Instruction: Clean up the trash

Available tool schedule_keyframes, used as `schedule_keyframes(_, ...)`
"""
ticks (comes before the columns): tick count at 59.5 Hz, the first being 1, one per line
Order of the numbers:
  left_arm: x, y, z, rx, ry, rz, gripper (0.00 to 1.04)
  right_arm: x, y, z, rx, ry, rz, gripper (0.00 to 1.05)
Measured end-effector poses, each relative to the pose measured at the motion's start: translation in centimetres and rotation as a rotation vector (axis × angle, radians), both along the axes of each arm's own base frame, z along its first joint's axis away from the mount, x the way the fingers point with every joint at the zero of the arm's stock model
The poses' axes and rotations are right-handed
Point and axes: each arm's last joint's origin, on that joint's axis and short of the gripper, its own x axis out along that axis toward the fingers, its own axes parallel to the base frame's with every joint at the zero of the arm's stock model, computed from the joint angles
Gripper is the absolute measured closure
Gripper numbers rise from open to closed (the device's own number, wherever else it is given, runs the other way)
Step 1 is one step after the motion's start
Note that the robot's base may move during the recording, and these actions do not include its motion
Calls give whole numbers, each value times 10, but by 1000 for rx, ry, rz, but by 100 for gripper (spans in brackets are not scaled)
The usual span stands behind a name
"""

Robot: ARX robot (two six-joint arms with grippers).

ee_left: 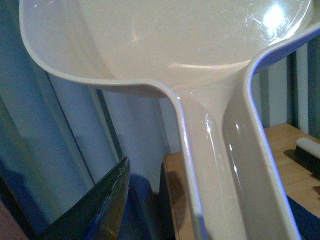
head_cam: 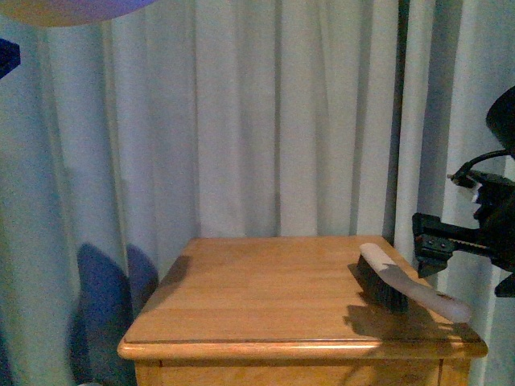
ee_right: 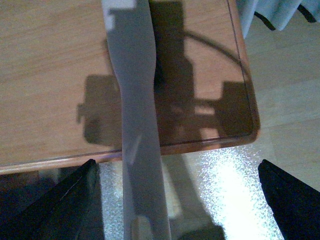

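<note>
My right gripper next needs to grab the brush by its white handle (head_cam: 441,302), to sweep up trash with the brush's black bristles.
No white tissue wad shows in any view. A brush (head_cam: 394,281) with a white handle and black bristles lies on the right side of the wooden table (head_cam: 257,297), its handle sticking out past the front right corner. My right gripper (head_cam: 426,257) hangs open just right of the brush. In the right wrist view the handle (ee_right: 137,100) runs between the wide-apart fingers (ee_right: 75,200), nearer one finger and untouched. My left gripper (ee_left: 200,220) is shut on the handle of a cream dustpan (ee_left: 175,45). The pan's edge shows at the top left of the front view (head_cam: 72,10).
Pale curtains (head_cam: 241,121) hang close behind and beside the table. The table's edge (ee_left: 172,185) and the brush head (ee_left: 307,150) show below the dustpan. Light floor (ee_right: 290,100) lies past the table's corner.
</note>
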Motion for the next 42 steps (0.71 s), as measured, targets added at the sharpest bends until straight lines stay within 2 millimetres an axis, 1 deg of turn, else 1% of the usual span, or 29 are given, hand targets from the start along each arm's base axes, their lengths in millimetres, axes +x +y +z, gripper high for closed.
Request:
schedule_keyframes(11, 0, 0, 0, 0, 0, 0, 42, 12, 11, -13, 3, 23, -2, 7)
schedule_keyframes(21, 0, 0, 0, 0, 0, 0, 42, 16, 19, -22, 9, 43, -2, 8)
schedule_keyframes(27, 0, 0, 0, 0, 0, 0, 42, 17, 21, -25, 11, 52, -2, 20)
schedule_keyframes(32, 0, 0, 0, 0, 0, 0, 42, 17, 22, -27, 11, 55, 0, 34)
schedule_keyframes(34, 0, 0, 0, 0, 0, 0, 42, 17, 23, -27, 11, 56, -1, 37)
schedule_keyframes(37, 0, 0, 0, 0, 0, 0, 42, 18, 22, -28, 9, 53, -4, 46)
schedule_keyframes(42, 0, 0, 0, 0, 0, 0, 42, 18, 22, -27, 9, 51, -4, 56)
